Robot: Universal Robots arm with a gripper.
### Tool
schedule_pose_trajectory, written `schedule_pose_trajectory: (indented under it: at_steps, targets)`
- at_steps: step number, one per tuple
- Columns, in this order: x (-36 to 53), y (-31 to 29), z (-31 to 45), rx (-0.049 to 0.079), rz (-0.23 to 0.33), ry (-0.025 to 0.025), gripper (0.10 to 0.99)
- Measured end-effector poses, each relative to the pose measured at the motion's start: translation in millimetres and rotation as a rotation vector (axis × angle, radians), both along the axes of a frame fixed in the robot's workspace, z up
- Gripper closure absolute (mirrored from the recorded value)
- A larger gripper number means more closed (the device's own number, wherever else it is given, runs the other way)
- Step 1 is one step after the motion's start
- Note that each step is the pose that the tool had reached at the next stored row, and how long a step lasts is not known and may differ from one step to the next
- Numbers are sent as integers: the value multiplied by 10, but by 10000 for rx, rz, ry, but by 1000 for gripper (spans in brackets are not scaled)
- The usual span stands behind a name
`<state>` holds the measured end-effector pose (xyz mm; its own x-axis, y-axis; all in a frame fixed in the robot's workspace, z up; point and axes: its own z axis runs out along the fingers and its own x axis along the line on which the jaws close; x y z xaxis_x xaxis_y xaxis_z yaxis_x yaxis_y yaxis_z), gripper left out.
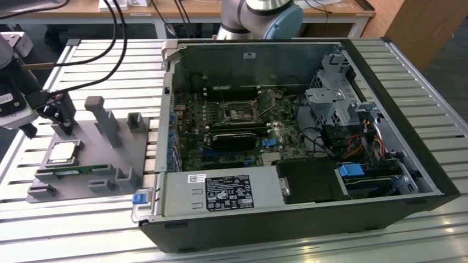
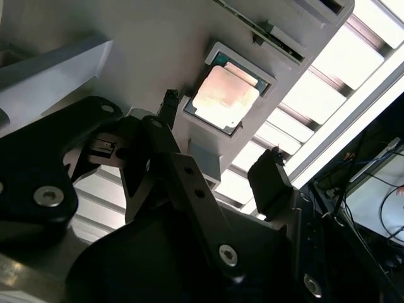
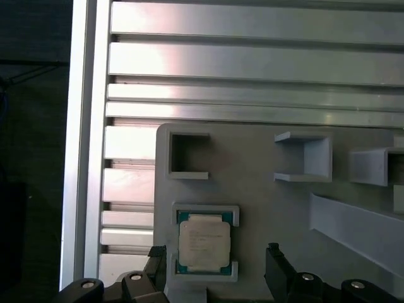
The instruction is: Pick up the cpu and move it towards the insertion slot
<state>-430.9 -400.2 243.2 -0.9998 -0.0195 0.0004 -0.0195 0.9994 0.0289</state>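
Note:
Next, my gripper grabs the cpu's exposed side edges to pick up the cpu, since the holder's raised sides hug the cpu's other two edges.
The cpu [image 1: 63, 152] lies flat in a square pocket of a grey holder plate [image 1: 109, 159], at the exterior view's left. Its silver top shows in both wrist views [image 2: 225, 96] [image 3: 203, 244]. My gripper [image 1: 46, 129] hangs open just above and behind the cpu, not touching it. In both wrist views the black fingers [image 2: 271, 170] [image 3: 274, 259] stand apart, one on each side of the chip, with nothing between them. The insertion slot [image 1: 239, 113] is a square socket with a dark centre on the motherboard inside the open computer case.
The grey plate carries upright posts [image 1: 102, 123] and a green memory stick [image 1: 69, 170]. The open computer case [image 1: 409, 137] fills the middle and right, with cables and drive cages inside. Everything rests on a slatted metal table [image 1: 95, 66].

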Motion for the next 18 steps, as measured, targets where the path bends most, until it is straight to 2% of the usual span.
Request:
schedule_pose_trajectory:
  at_steps: [9, 18]
  targets:
    - [-8, -10, -96, 0, 0, -1, 365]
    - [-8, -12, -132, 0, 0, 0, 365]
